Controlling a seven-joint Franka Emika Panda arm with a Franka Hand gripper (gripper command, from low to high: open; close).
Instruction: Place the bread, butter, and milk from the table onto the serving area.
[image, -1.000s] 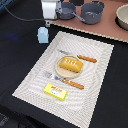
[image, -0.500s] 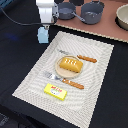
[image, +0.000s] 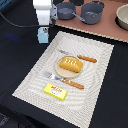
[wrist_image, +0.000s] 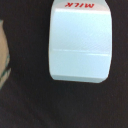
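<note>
The milk needs to go onto the beige striped placemat. My gripper will next grab the pale blue-white milk carton by its top (image: 43, 31) (wrist_image: 81, 42).
The milk (image: 43, 36), a pale blue-white carton, stands on the dark table just off the far left corner of the serving area (image: 95, 95), a beige striped placemat. In the wrist view the milk (wrist_image: 80, 42) takes up the upper middle of the frame, with red lettering on it. My gripper (image: 44, 28) hangs right over the carton, open, with its fingers coming down on either side of the top. The bread (image: 70, 64) lies on the round tan plate (image: 58, 71). The butter (image: 56, 90) lies on the mat's near part.
A fork (image: 62, 81) and a knife (image: 83, 58) with orange handles flank the plate. A pinkish-brown board (image: 107, 27) with dark pots (image: 91, 12) stands behind the mat. A pale bowl (image: 123, 16) is at the far right.
My gripper has come down a little toward the milk carton. The bread, the butter and the milk have not moved.
</note>
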